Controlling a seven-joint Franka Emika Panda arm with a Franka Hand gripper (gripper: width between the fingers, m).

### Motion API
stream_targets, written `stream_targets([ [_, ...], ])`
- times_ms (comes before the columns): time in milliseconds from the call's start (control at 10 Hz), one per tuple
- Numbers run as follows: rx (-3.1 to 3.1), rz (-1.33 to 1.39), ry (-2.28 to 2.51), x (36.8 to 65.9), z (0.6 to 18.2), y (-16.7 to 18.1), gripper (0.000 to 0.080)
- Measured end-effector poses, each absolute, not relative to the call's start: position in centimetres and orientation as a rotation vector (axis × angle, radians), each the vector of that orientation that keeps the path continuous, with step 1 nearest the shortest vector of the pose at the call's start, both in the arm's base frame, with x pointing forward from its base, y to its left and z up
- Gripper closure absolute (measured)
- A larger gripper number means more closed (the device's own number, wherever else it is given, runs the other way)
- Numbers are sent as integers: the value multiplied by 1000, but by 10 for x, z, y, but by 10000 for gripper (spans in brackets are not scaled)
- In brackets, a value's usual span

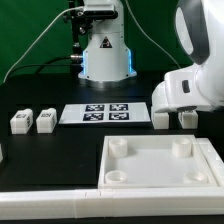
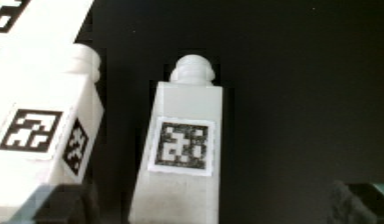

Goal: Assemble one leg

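Observation:
My gripper is to pick up the leg by its square-tagged body (image 2: 180,150), so the leg's rounded peg stays free to go into the white slab.
Four small white legs lie on the black table. Two are at the exterior view's left (image 1: 20,122) (image 1: 45,121) and two are under the arm at the right (image 1: 160,118) (image 1: 187,119). In the wrist view one leg (image 2: 189,140) lies between my fingers, its square tag facing up and its rounded peg pointing away. A second leg (image 2: 47,110) lies beside it. My gripper (image 2: 210,205) is open, and its dark fingertips (image 2: 56,205) stand on either side of the middle leg without touching it. In the exterior view the white hand (image 1: 182,90) hovers just above those two legs.
The big white slab with round corner sockets (image 1: 160,172) lies at the front. The marker board (image 1: 95,113) lies mid-table. A white and blue device (image 1: 104,50) with cables stands at the back.

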State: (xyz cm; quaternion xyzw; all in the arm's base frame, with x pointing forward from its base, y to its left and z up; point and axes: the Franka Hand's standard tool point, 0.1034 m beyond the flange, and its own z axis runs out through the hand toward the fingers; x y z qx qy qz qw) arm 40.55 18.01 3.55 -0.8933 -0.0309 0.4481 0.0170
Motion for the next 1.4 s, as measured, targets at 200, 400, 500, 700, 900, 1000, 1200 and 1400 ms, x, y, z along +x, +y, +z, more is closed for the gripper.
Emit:
stream_targets([
  [200,-2774,1402,-98,402,34,178,150],
  [400,-2774,1412,-100,392,26,178,150],
  [500,-2778,1407,-99,388,21,178,150],
  [700,-2785,1392,-97,383,13,178,150],
  [900,-2786,1384,-98,379,9,178,150],
  [1000,-2786,1384,-99,379,9,178,150],
  [1200,-2786,1384,-99,379,9,178,180],
  [1400,-2786,1384,-99,379,9,178,382],
])
